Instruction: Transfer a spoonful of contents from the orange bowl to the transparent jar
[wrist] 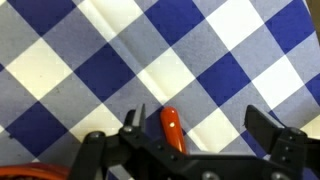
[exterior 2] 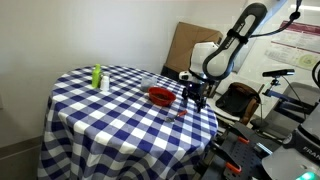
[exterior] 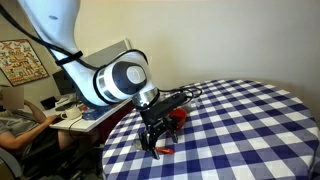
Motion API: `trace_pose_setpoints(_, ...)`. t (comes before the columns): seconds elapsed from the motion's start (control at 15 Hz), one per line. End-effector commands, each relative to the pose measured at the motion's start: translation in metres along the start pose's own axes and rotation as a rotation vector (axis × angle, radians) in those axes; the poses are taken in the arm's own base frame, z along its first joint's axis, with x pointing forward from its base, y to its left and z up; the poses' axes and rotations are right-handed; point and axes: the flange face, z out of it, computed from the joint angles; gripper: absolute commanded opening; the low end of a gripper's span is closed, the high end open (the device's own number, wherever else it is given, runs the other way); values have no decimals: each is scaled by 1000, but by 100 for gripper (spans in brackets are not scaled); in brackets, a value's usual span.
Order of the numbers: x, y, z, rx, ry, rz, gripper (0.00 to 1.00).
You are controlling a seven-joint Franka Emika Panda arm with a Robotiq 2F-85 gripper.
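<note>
I should lower my gripper before closing it, because my fingers are above the orange handle's end in the wrist view and would miss it now.
The orange bowl (exterior 2: 161, 95) sits on the blue-and-white checked table near its edge; it also shows in an exterior view (exterior: 179, 118), and its rim is at the bottom left of the wrist view (wrist: 40, 172). An orange spoon handle (wrist: 173, 130) lies flat on the cloth beside the bowl. My gripper (wrist: 198, 125) is open and low over the handle, which lies between the fingers, close to the left one. The gripper also shows in both exterior views (exterior: 155, 138) (exterior 2: 190, 100). A small clear container (exterior 2: 104, 87), possibly the jar, stands at the far side of the table.
A green bottle (exterior 2: 97, 76) stands next to a white bottle. The table edge (exterior: 115, 140) is close to the gripper. A person sits at a desk (exterior: 15, 125) beyond the table. A chair and equipment (exterior 2: 240, 100) stand behind the arm.
</note>
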Motion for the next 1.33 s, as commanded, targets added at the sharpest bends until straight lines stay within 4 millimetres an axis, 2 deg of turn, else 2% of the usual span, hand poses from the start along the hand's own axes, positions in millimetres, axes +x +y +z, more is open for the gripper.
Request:
trace_pose_setpoints(0.0, 9, -5, 6, -18, 6, -8, 100)
trace_pose_setpoints(0.47, 27, -5, 16, -40, 23, -45, 100)
trace_pose_setpoints(0.53, 28, -6, 17, -38, 24, -50, 91)
trace_pose_setpoints(0.6, 30, -8, 19, -35, 23, -55, 74)
trace_pose_setpoints(0.8, 31, -8, 19, -31, 20, -62, 53)
trace_pose_setpoints(1.13, 32, -4, 10, -46, 29, -58, 12)
trace_pose_setpoints(1.27, 31, -1, 4, -54, 30, -52, 1)
